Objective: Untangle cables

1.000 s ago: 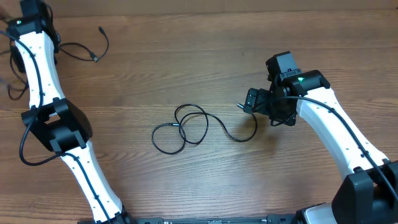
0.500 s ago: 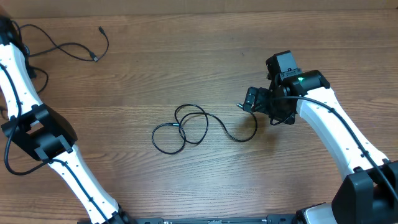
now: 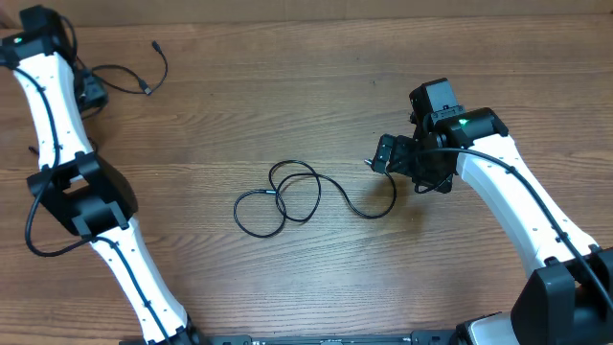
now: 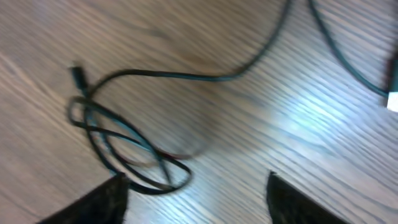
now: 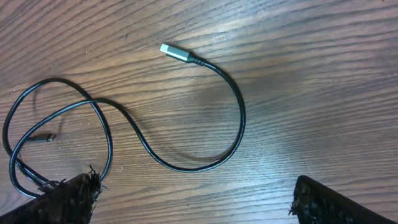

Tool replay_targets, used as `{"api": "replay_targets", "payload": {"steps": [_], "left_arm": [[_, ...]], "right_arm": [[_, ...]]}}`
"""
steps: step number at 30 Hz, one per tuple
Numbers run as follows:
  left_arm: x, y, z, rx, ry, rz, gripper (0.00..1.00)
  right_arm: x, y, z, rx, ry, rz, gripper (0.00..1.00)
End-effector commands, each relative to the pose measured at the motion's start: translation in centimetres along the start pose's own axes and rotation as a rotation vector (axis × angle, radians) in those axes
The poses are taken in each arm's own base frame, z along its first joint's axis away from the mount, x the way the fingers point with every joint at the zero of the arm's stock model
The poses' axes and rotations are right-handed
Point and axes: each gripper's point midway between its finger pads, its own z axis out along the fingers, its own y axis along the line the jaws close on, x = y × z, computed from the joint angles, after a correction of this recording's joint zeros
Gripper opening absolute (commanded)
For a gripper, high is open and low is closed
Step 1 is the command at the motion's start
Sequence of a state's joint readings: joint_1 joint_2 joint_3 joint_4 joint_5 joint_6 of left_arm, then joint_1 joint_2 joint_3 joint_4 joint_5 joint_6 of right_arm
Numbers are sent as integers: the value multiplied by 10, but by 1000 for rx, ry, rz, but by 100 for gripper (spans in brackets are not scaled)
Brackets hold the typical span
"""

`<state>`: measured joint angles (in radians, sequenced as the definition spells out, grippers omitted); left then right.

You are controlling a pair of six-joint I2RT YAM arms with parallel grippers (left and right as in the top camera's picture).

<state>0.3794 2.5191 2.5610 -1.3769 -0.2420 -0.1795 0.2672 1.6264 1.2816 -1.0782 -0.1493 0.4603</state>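
Note:
My left gripper will next grab the bunched loops of the second black cable, and the plug strand will stay free, so that the cables can be untangled.
A thin black cable [image 3: 287, 196] lies in loose overlapping loops at the table's middle. Its silver plug [image 5: 174, 54] rests just in front of my right gripper [image 3: 386, 153]. That gripper [image 5: 196, 199] is open above the wood, with the cable's curve [image 5: 231, 127] lying ahead of the fingers. A second black cable [image 3: 124, 72] lies at the far left corner beside my left gripper [image 3: 92, 92]. In the blurred left wrist view, the left gripper [image 4: 196, 205] is open and holds nothing. A small tangle of that cable [image 4: 124, 149] lies by the left finger [image 4: 93, 205].
Another cable strand [image 4: 342, 50] and a silver plug [image 4: 392, 99] show at the right edge of the left wrist view. Both white arms reach in from the table's near edge; the left arm [image 3: 57, 105] stretches along the left side.
My left gripper has opened from shut. The left arm swung out to the left and came back near the corner cable. The right arm and middle cable have not moved.

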Motion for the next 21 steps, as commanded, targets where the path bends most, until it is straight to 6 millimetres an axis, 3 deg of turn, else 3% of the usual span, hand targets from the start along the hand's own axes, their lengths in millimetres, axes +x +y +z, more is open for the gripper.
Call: {"api": "replay_targets", "payload": {"steps": [1, 4, 7, 10, 16, 21], "left_arm": [[0, -11, -5, 38, -3, 9, 79], [1, -13, -5, 38, 0, 14, 79], [6, -13, -2, 33, 21, 19, 68], [12, -6, 5, -5, 52, 26, 68], [26, 11, 31, -60, 128, -19, 88], [33, 32, 47, -85, 175, -154, 95]], "right_arm": [[-4, 1, -2, -5, -7, 7, 100], [-3, 1, -2, -5, -6, 7, 100], [-4, 1, -2, -5, -7, 7, 100], [-4, 1, -2, -6, -7, 7, 100], [-1, 1, -2, -9, 3, 8, 100], [0, 1, -2, -5, 9, 9, 100]]}}
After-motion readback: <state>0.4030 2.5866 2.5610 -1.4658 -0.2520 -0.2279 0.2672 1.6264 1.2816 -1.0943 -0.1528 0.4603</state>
